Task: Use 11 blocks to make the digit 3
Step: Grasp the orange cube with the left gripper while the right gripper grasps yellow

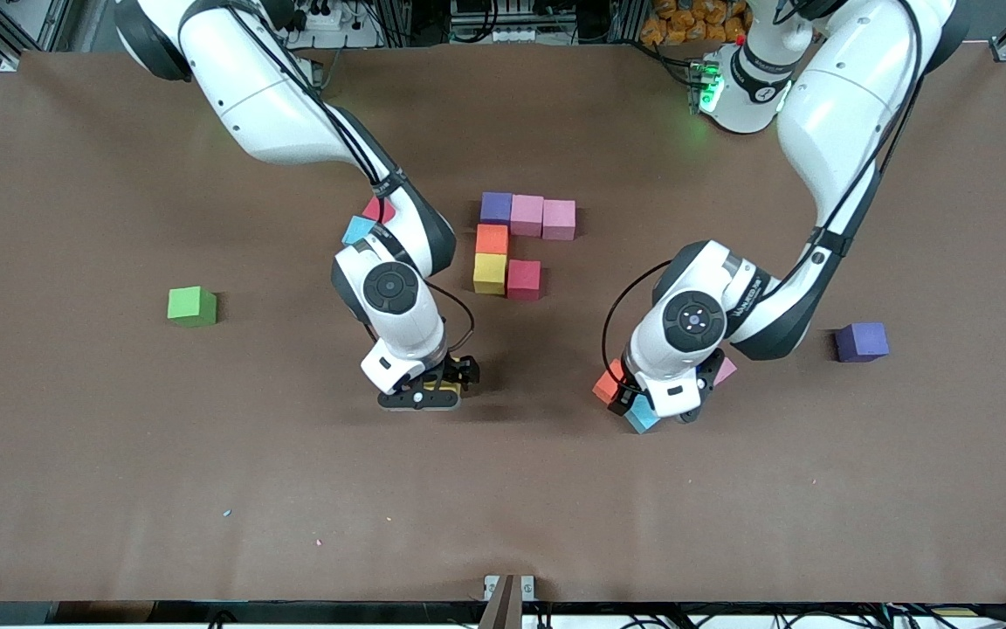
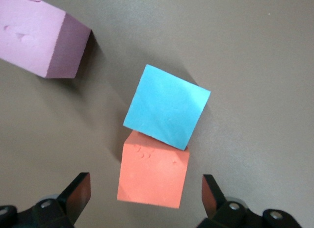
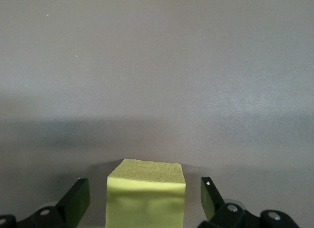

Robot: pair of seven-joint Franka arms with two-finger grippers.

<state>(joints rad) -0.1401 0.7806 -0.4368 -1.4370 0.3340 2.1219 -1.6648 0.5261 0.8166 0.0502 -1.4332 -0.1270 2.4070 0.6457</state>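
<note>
My left gripper's fingers are still straight above the orange block, so closing now would miss it. My left gripper lowers toward it, then closes.
Six blocks lie joined mid-table: purple, pink, pink, orange, yellow, red. My left gripper hangs open over an orange block, which sits below its fingers without touching them. A blue block touches that orange one, and a pink block lies close by. My right gripper is open too, its fingers on either side of a yellow block, with gaps on both sides.
A green cube sits toward the right arm's end. A purple cube lies toward the left arm's end. A blue cube and a reddish one are partly hidden by the right arm.
</note>
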